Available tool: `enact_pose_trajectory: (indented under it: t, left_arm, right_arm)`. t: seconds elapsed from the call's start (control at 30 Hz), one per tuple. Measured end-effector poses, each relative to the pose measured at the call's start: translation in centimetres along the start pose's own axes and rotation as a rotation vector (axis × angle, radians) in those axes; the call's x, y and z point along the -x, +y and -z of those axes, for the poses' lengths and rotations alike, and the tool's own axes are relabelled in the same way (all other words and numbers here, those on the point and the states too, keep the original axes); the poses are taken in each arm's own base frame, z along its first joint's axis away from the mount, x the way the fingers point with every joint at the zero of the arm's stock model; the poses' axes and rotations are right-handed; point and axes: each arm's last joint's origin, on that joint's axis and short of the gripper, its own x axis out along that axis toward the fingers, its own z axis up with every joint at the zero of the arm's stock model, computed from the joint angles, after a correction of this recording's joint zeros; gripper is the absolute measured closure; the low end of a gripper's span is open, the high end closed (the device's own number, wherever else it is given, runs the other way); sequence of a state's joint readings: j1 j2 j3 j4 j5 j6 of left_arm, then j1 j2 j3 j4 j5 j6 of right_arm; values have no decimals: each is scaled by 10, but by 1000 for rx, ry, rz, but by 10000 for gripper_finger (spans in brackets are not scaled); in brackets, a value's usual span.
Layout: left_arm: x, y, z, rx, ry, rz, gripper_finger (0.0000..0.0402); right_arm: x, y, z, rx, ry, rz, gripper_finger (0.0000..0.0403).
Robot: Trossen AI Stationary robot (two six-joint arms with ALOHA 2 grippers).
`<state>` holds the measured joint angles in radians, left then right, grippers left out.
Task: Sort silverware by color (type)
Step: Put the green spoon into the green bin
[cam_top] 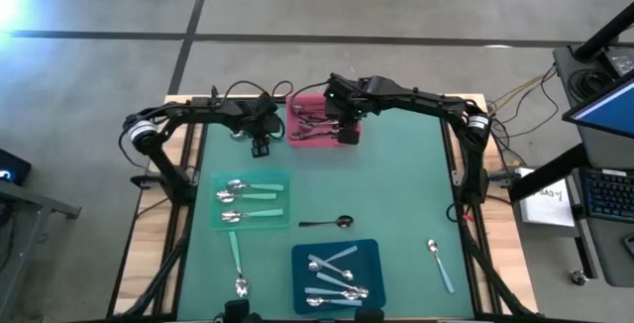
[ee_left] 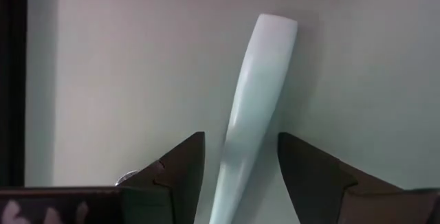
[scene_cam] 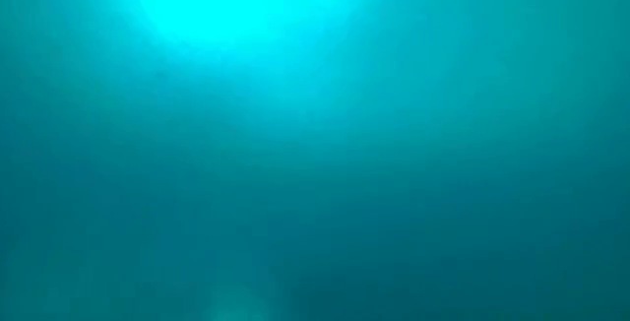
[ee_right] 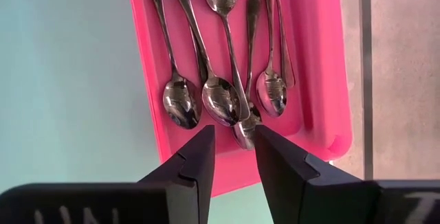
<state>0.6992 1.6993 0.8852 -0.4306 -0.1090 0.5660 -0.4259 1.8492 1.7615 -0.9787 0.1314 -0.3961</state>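
Note:
My left gripper grabs the mint-green spoon's handle next, to sort the spoon into the green tray [cam_top: 250, 202].
My left gripper [cam_top: 261, 147] is at the far left of the table, open. Its fingers stand on either side of a mint-green spoon handle [ee_left: 258, 80] that lies flat on the mat, with a gap on each side. My right gripper [cam_top: 347, 131] hovers over the near edge of the pink tray [cam_top: 295, 105], open. Several plain metal spoons [ee_right: 220, 100] lie in that tray [ee_right: 316, 80]. The bowl of one [ee_right: 245, 132] lies well below the right fingertips. Mint spoons [cam_top: 248, 196] lie in the green tray, pale blue ones [cam_top: 337, 275] in the blue tray. My right gripper comes down from above over the bowl end [ee_right: 245, 132] of a metal spoon lying in the pink tray. The fingers [ee_right: 199, 152] do not touch it.
Loose on the green mat lie a dark spoon [cam_top: 332, 222], a mint spoon [cam_top: 238, 264] near the front left and a pale blue spoon [cam_top: 441, 264] at the front right. The low view shows only a teal blur. Floor, a desk and cables surround the table.

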Motion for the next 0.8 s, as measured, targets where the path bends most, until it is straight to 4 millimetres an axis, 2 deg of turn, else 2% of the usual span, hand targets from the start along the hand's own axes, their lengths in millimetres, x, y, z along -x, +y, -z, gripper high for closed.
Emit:
enact_pose_trajectory:
  t: [0.23,0.43,0.57,0.8]
  left_arm:
    - [-9,1,-2,-21,30,127,244]
    - [-13,-2,0,-13,45,165,308]
    - [-9,0,-1,11,40,164,354]
    - [14,11,-14,13,2,149,355]
  right_arm:
    - [0,0,0,-2,0,0,314]
    - [0,0,0,-1,-1,1,321]
    - [0,0,0,-3,-5,2,319]
    - [0,-1,-1,-5,-15,6,319]
